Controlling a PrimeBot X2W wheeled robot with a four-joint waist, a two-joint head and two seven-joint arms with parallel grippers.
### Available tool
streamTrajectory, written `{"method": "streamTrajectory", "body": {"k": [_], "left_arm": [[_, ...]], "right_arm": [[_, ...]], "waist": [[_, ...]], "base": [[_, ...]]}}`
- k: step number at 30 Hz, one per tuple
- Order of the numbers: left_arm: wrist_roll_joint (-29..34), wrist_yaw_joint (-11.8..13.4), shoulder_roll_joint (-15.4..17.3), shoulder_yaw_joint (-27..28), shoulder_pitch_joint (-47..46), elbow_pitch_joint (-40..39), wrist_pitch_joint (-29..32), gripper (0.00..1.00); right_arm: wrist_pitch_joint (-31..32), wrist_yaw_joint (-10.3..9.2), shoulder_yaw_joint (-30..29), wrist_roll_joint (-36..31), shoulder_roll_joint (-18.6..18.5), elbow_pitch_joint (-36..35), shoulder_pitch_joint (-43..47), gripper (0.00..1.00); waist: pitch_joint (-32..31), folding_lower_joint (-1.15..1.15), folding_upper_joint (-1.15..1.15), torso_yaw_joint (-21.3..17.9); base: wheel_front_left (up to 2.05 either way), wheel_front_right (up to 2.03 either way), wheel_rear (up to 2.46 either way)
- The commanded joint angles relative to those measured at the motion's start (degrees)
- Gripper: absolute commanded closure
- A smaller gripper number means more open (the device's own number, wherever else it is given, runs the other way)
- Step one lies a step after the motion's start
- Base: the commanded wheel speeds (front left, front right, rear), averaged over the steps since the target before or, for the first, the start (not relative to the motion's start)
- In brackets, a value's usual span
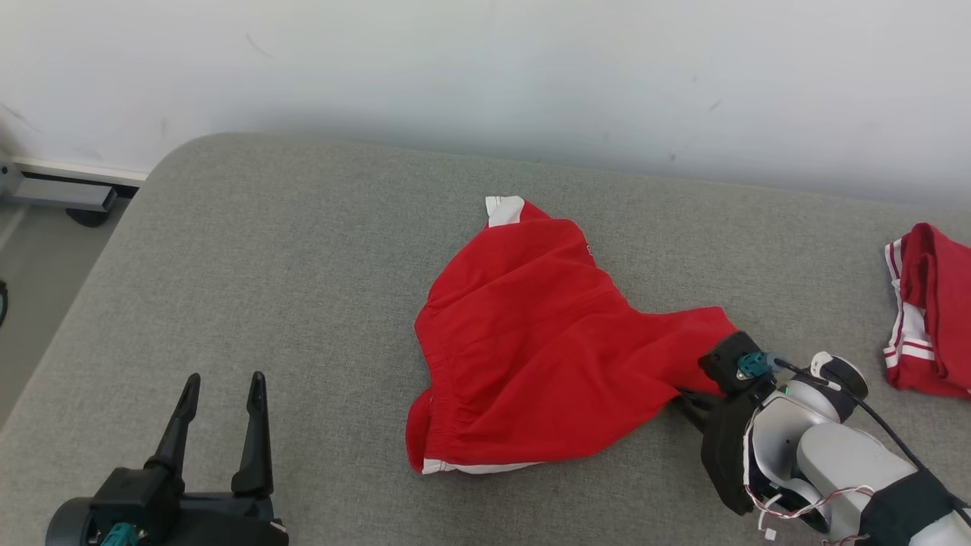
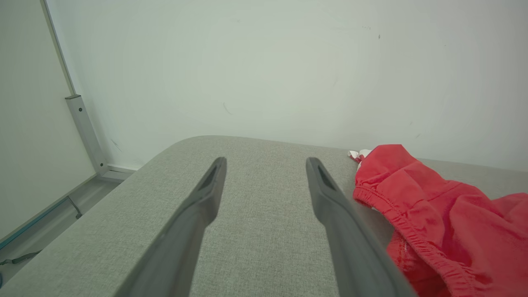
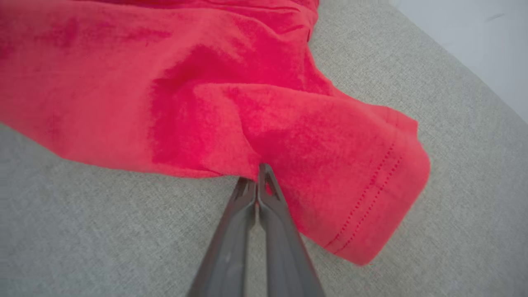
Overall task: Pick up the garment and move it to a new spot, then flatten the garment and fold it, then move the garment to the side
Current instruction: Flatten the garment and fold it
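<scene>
The left gripper grabs the garment by its white waistband corner point(image 1: 435, 465) next, where the trim peeks out beside the slack red cloth point(image 1: 537, 364).
The garment point(image 1: 531, 341) is a pair of red shorts with white trim, lying rumpled in the middle of the grey padded surface point(image 1: 265, 250). My right gripper point(image 3: 258, 185) is shut on the edge of one red leg of the garment point(image 3: 255, 123), near its stitched hem. From the head camera that gripper point(image 1: 686, 398) sits at the garment's right leg, fingertips hidden by cloth. My left gripper point(image 1: 224, 394) stands open at the lower left, apart from the garment, nothing between its fingers. Seen from the left wrist, the left gripper point(image 2: 266, 165) points at the bare surface with the garment's waistband point(image 2: 412, 198) to its right.
A second red and white garment point(image 1: 929, 311) lies folded at the right edge of the surface. A pale wall point(image 1: 485, 76) runs behind. The surface's rounded corner point(image 1: 174, 159) drops to the floor at the left, where a metal frame point(image 2: 82, 132) stands.
</scene>
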Motion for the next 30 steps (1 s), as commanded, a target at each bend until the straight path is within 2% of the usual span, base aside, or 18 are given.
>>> {"method": "streamTrajectory", "body": {"k": [1,10,16,22,30], "left_arm": [[0.3,-0.3,0.1,0.2,-0.4,0.1,-0.3,0.0],[0.7,-0.6,-0.1,0.4,-0.1,0.1,-0.3,0.0],[0.7,-0.9,-0.2,0.1,-0.3,0.4,-0.3,0.0],[0.6,-1.2,-0.3,-0.8,-1.2,0.6,-0.3,0.0],[0.5,-1.8,-0.6,-2.6,-2.5,1.6,-0.3,0.0]], "right_arm": [[-0.5,-0.14,0.0,1.6,0.1,-0.5,-0.6,1.0],[-1.9,-0.14,-0.4,5.5,-2.0,-6.4,-3.5,1.0],[0.2,-0.14,-0.7,7.1,-1.4,-8.1,-5.8,1.0],[2.9,-0.14,1.4,8.5,-0.3,-5.9,-9.5,1.0],[4.3,-0.14,6.9,11.6,1.6,4.2,-16.4,1.0]], "waist": [[-0.1,0.0,0.0,-0.2],[-0.5,0.0,0.0,-0.8],[-0.4,0.0,0.0,-0.3],[0.2,0.0,0.0,1.2],[1.3,0.0,0.0,4.7]], "base": [[0.0,0.0,0.0],[0.0,0.0,0.0],[0.0,0.0,0.0],[0.0,0.0,0.0],[0.0,0.0,0.0]]}}
